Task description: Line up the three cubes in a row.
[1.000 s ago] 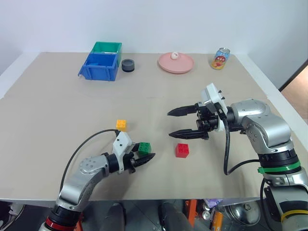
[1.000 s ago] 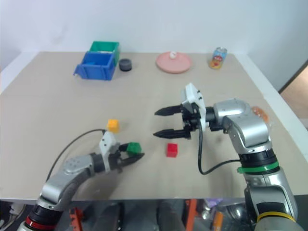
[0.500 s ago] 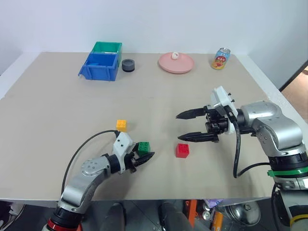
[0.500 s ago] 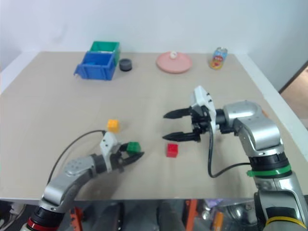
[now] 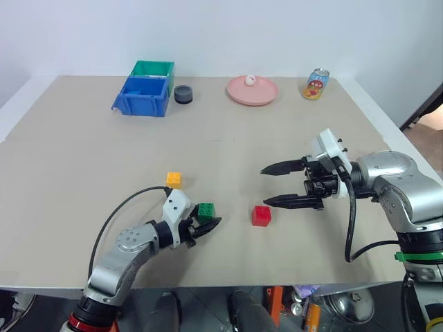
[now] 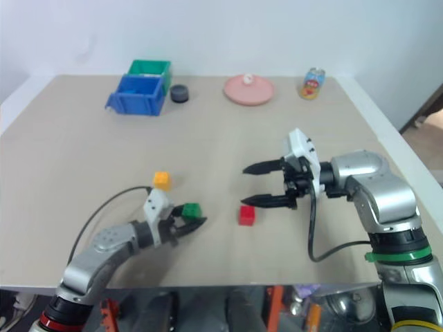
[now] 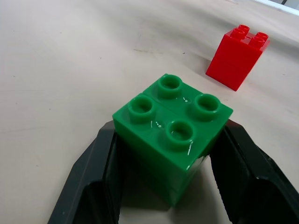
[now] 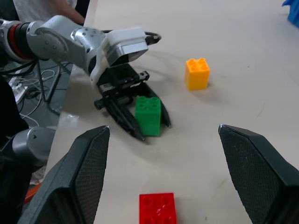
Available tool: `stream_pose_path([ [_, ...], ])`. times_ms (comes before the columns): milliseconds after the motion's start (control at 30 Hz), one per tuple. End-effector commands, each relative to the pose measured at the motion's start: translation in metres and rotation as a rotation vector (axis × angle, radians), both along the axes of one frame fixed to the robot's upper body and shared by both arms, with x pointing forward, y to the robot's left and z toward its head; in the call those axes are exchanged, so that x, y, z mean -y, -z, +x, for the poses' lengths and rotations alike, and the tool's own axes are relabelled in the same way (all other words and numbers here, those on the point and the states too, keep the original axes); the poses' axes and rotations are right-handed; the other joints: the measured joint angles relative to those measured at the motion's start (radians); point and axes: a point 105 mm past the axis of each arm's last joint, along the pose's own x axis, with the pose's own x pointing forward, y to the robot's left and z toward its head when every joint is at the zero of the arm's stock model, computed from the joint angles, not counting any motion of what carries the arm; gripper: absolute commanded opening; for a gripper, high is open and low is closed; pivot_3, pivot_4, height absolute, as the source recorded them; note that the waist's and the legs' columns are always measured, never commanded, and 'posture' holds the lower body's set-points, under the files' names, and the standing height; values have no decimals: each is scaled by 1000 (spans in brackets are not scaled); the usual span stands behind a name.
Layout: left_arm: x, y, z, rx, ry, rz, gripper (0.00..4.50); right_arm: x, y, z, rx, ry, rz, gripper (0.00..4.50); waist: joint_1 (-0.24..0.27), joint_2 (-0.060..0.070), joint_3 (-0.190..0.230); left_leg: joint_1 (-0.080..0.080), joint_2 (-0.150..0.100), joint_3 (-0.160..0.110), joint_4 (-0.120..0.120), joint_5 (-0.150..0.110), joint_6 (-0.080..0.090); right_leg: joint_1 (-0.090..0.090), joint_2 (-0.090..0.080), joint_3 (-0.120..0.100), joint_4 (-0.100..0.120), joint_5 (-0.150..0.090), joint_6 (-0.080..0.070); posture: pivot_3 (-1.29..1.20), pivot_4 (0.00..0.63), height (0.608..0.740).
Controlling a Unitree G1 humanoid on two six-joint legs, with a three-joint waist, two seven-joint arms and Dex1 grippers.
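My left gripper can release the green cube, resting on the tabletop.
A green cube [image 5: 205, 211] stands upright on the table near the front edge, studs up, and my left gripper [image 5: 210, 218] is shut on it, one black finger against each side. The red cube [image 5: 261, 216] sits a short way to its right, and the yellow cube [image 5: 174, 180] lies a little farther back and to the left. My right gripper [image 5: 265, 187] hovers open just beyond and right of the red cube, pointing left, with nothing between its fingers. In the right wrist view, the green cube [image 8: 148, 115], yellow cube [image 8: 197, 73] and red cube [image 8: 158, 208] lie ahead of it.
At the back of the table are a blue bin [image 5: 142, 97] with a green bin [image 5: 154, 68] behind it, a black round thing [image 5: 183, 94], a pink plate [image 5: 239, 95] bearing a small white item, and a drink can [image 5: 316, 84].
My right gripper has drawn back to the right, away from the red cube, still open. The left gripper and all three cubes have stayed put.
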Motion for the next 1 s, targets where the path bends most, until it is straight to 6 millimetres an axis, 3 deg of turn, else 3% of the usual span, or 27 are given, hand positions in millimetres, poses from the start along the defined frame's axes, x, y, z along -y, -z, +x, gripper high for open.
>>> stream_pose_path([
  [33,-2,-1,5,20,-14,13,2024,5,-11,-3,50,7,9,3846,0,0,0,0,0,0,0,0,0,0,0,0,0,0,0,0,150,740],
  [800,3,-4,9,27,-2,-1,2024,-1,-13,2,67,4,11,3846,0,0,0,1,0,0,0,1,1,1,0,0,0,1,0,0,150,740],
  [833,4,-6,9,6,2,-30,3076,-1,-13,2,68,4,11,3846,0,0,0,1,0,0,0,1,1,1,0,0,0,1,0,0,150,740],
  [933,4,-9,8,-6,3,-48,4125,-2,-14,3,71,3,12,3846,0,0,0,1,0,0,0,1,1,1,0,0,0,1,0,0,150,740],
  [1000,5,-12,7,-5,11,-68,4483,-2,-14,3,72,3,12,3846,0,0,0,1,0,0,0,1,1,1,0,0,0,1,0,0,150,740],
])
